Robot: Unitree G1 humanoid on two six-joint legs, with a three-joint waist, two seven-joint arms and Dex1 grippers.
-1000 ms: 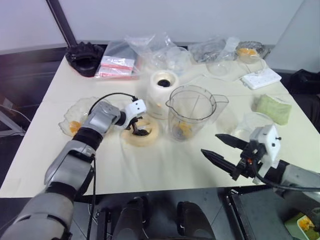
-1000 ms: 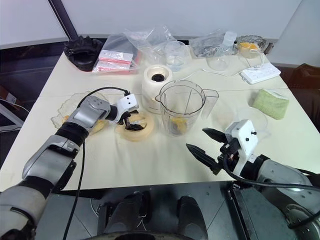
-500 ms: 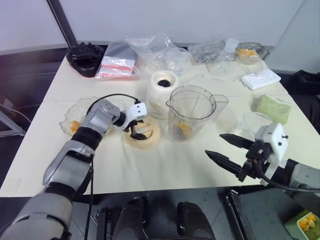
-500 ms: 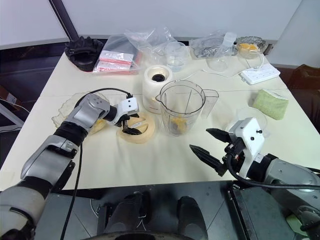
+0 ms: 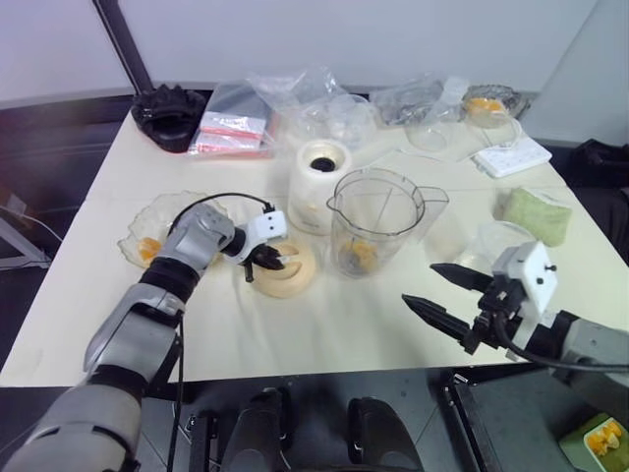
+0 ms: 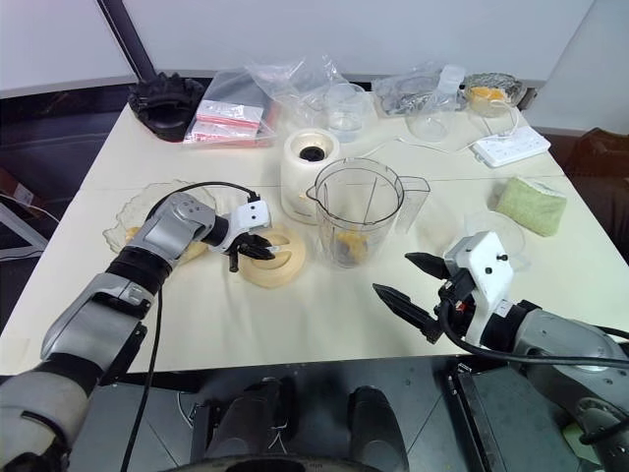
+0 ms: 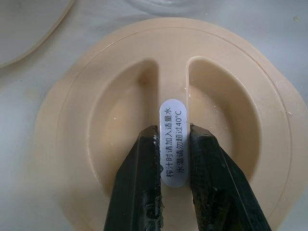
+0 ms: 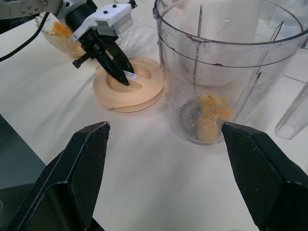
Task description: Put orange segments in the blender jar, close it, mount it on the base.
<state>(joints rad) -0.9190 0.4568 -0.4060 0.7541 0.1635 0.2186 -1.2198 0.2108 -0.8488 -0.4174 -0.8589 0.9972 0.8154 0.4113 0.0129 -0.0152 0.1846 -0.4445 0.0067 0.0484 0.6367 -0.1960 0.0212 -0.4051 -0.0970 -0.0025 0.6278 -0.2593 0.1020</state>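
The wide round body of the blender jar (image 5: 378, 221) spreads past my open fingers, so my right gripper needs to reach the jar and grip its narrow clear handle (image 5: 430, 213).
The clear blender jar (image 5: 378, 221) stands upright mid-table with orange segments (image 8: 209, 115) at its bottom by the blade. Behind it to the left sits the cream base (image 5: 319, 182). A round cream lid (image 5: 295, 275) lies flat to the left of the jar. My left gripper (image 7: 173, 132) is shut on the lid's upright middle ridge, which carries a white label. More orange segments (image 5: 145, 248) lie on a clear plate (image 5: 162, 208) at the left. My right gripper (image 5: 420, 283) hovers open in front of the jar, holding nothing.
A black ridged round object (image 5: 167, 113) and plastic bags (image 5: 236, 128) lie at the back left. At the right are a green sponge (image 5: 538, 214), a white power strip (image 5: 513, 154) and a low clear tub (image 5: 496, 241). A bowl with orange pieces (image 5: 484, 101) sits at the back right.
My left gripper's fingers have closed on the lid's ridge; earlier they stood open around it. The right gripper has stayed in place, open.
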